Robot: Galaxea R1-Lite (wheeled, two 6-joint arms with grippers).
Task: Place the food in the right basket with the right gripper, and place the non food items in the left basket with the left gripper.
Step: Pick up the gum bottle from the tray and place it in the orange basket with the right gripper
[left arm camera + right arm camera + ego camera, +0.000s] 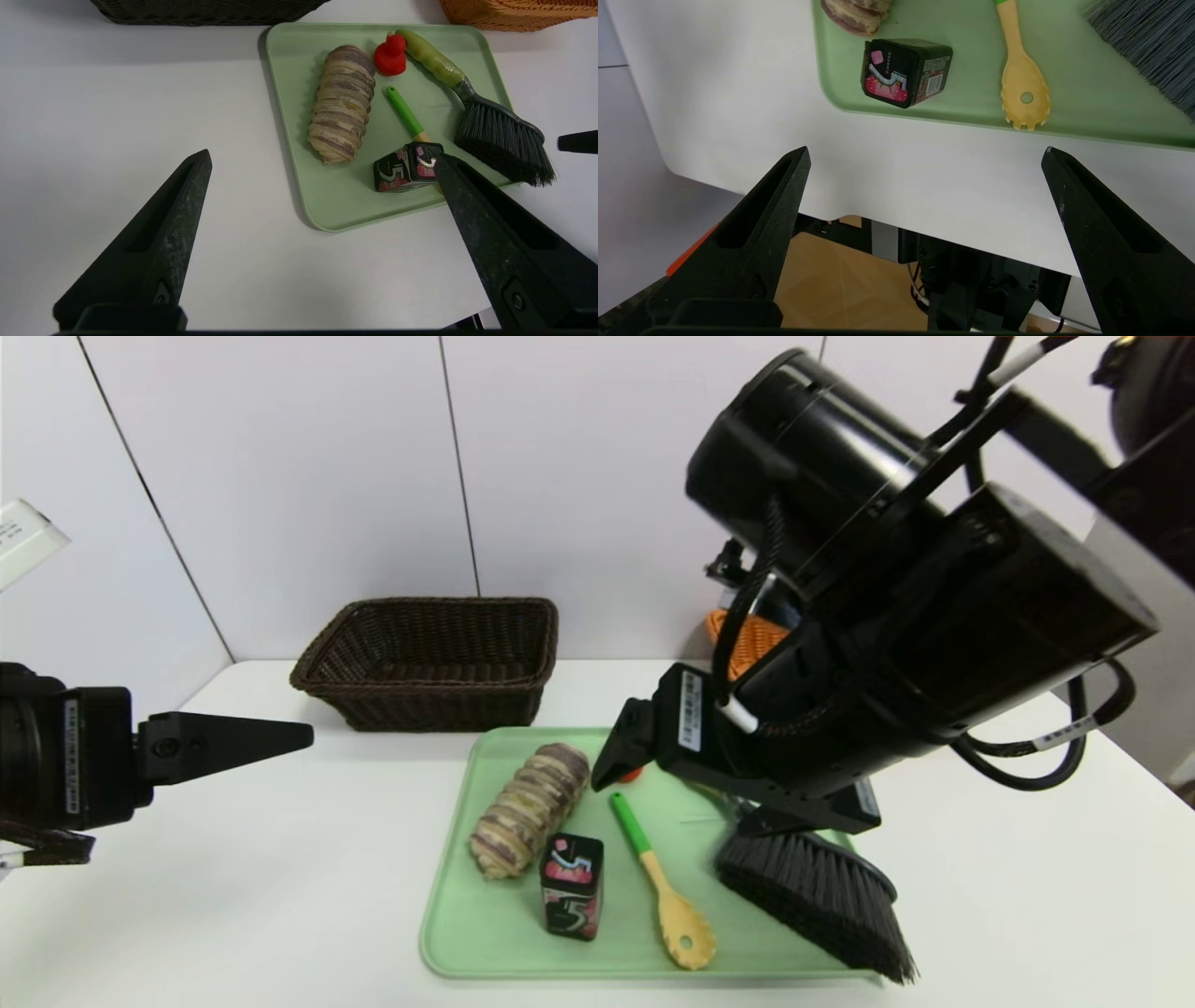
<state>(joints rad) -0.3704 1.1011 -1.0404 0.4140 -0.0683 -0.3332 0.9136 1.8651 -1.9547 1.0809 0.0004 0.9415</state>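
My right gripper should next grab the black box by its barcoded side and opposite side, so that this food can go into the orange basket.
On the green tray lie the striped beige roll, the black box marked 5, the yellow spoon with a green handle and the black-bristled brush. The red knob toy sits by the brush handle, mostly hidden in the head view. My right gripper hangs open and empty above the tray. Left of the tray, over bare table, my left gripper is open and empty too. The dark brown basket stands at the back left. The orange basket is largely hidden behind my right arm.
A white table carries everything, and its front edge shows in the right wrist view with floor below. White wall panels stand close behind the baskets. My right arm blocks much of the table's right side from the head view.
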